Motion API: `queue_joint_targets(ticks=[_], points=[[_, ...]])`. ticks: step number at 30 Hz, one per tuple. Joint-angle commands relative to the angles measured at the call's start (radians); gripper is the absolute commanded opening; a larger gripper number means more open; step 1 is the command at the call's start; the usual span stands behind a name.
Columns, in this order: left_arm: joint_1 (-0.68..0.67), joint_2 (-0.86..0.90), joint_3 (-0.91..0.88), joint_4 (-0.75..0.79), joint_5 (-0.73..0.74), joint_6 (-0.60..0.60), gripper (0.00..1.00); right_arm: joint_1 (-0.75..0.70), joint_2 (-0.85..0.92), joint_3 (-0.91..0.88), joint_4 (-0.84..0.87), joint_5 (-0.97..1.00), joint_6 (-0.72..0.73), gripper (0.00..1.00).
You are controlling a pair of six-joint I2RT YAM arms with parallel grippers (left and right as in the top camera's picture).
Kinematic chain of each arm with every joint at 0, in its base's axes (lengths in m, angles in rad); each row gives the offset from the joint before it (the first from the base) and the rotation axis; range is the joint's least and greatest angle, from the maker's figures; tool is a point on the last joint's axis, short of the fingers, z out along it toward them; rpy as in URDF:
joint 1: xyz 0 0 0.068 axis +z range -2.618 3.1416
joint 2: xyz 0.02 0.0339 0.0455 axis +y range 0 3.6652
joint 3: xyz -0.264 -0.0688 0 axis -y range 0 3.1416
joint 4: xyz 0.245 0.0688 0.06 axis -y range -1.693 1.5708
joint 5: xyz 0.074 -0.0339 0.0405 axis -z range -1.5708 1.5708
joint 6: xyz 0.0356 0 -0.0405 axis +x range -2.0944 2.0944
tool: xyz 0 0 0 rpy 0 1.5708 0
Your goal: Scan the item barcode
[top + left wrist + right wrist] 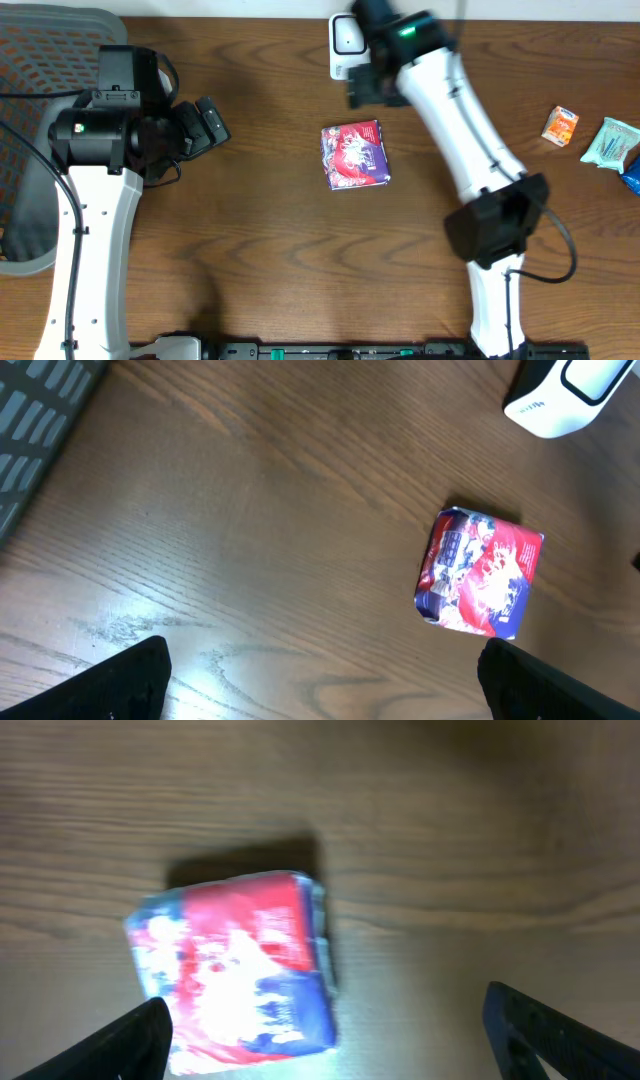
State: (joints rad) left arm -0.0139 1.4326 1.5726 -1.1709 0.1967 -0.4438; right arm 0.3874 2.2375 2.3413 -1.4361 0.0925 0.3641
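The right gripper pinches the packet by one edge next. That leaves the packet's broad sides to present the barcode to the scanner (pixel 345 42).
The item is a red, white and blue packet (pixel 353 155) lying flat on the wooden table near its middle. A white barcode scanner (pixel 345 42) stands at the far edge, also visible in the left wrist view (pixel 565 395). My right gripper (pixel 368 88) hovers between scanner and packet, open and empty. In its blurred wrist view the packet (pixel 235 975) lies below, toward the left finger of the right gripper (pixel 325 1040). My left gripper (pixel 208 125) is open at the left, apart from the packet (pixel 480 572), and its wrist view shows the left gripper (pixel 325 685) with bare wood between the fingers.
A grey plastic basket (pixel 45 60) overlaps the table's left edge. At the far right lie an orange packet (pixel 561 125), a teal packet (pixel 610 142) and a blue one (pixel 632 175). The right arm's base stands at the front right (pixel 495 230).
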Motion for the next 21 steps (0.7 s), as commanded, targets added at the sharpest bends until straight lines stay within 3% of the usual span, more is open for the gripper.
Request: queue_joint_targets(ticks=[1,13,19,21], points=[[0.004,-0.002,0.007,-0.003,-0.006,0.01,0.98,-0.083,0.005,-0.073,-0.009,-0.303,-0.146,0.94],[0.004,-0.002,0.007,-0.003,-0.006,0.01,0.98,-0.23,0.006,-0.595,0.411,-0.917,-0.317,0.86],[0.004,-0.002,0.007,-0.003,-0.006,0.01,0.98,-0.224,0.006,-0.787,0.58,-0.921,-0.276,0.71],[0.004,-0.002,0.007,-0.003,-0.006,0.01,0.98,-0.22,0.006,-0.84,0.644,-0.921,-0.238,0.59]])
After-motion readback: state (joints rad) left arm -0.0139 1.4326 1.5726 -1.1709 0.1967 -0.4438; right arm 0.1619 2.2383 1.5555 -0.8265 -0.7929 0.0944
